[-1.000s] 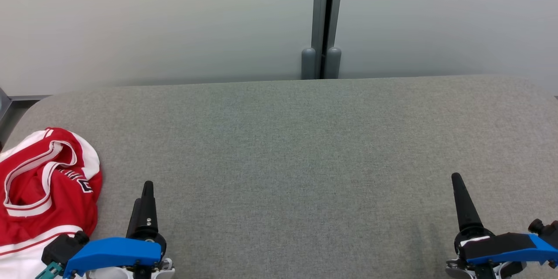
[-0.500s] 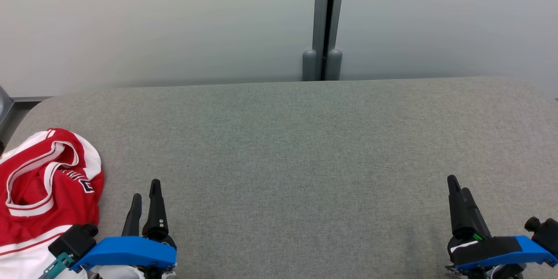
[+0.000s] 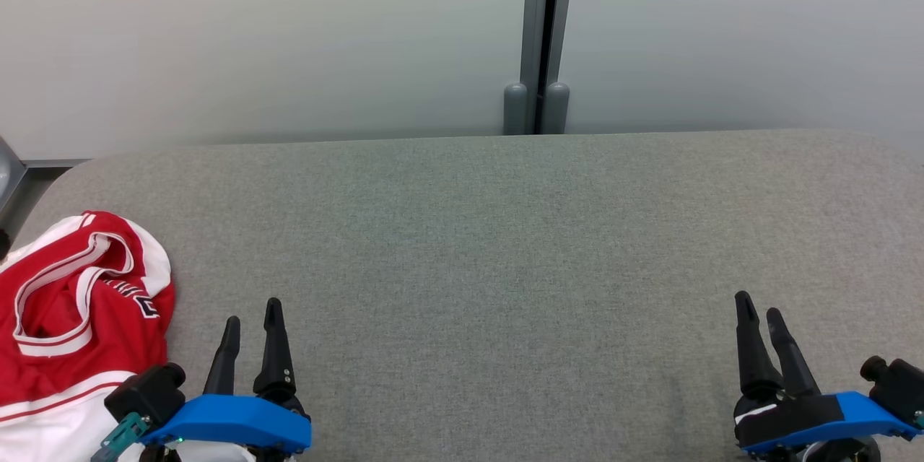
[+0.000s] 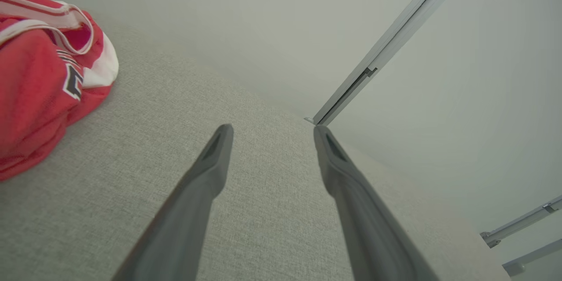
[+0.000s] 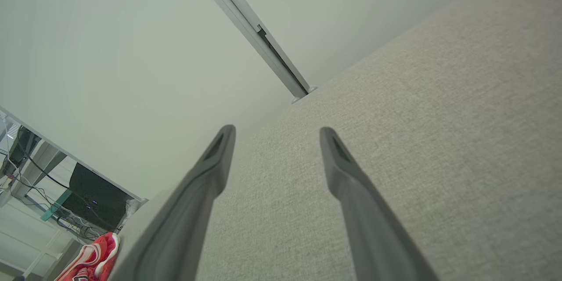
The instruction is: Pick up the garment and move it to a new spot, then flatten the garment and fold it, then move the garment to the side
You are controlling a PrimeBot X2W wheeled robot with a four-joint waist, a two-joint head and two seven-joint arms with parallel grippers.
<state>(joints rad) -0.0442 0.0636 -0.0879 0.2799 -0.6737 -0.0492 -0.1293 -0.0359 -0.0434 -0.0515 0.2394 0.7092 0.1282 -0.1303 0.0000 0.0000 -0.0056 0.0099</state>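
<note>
My left gripper next grabs the garment by its striped edge, which stands up in a loop, to pick the garment up.
The garment is a red and white jersey, crumpled in a heap at the left end of the grey fabric table. It also lies at the upper left of the left wrist view, garment, and small at the bottom left of the right wrist view, garment. My left gripper stands open just right of the heap, fingers apart over bare fabric with nothing between them, left gripper. My right gripper is open near the front right of the table, empty, right gripper.
A pale wall with a grey vertical post runs behind the table's far edge. The table's left end is rounded, with a gap to the wall. Beyond that end stand a dark box and cables.
Both wrists have rolled, so each gripper's two fingers now show side by side instead of overlapped. The left gripper has shifted a little right. The garment has not moved.
</note>
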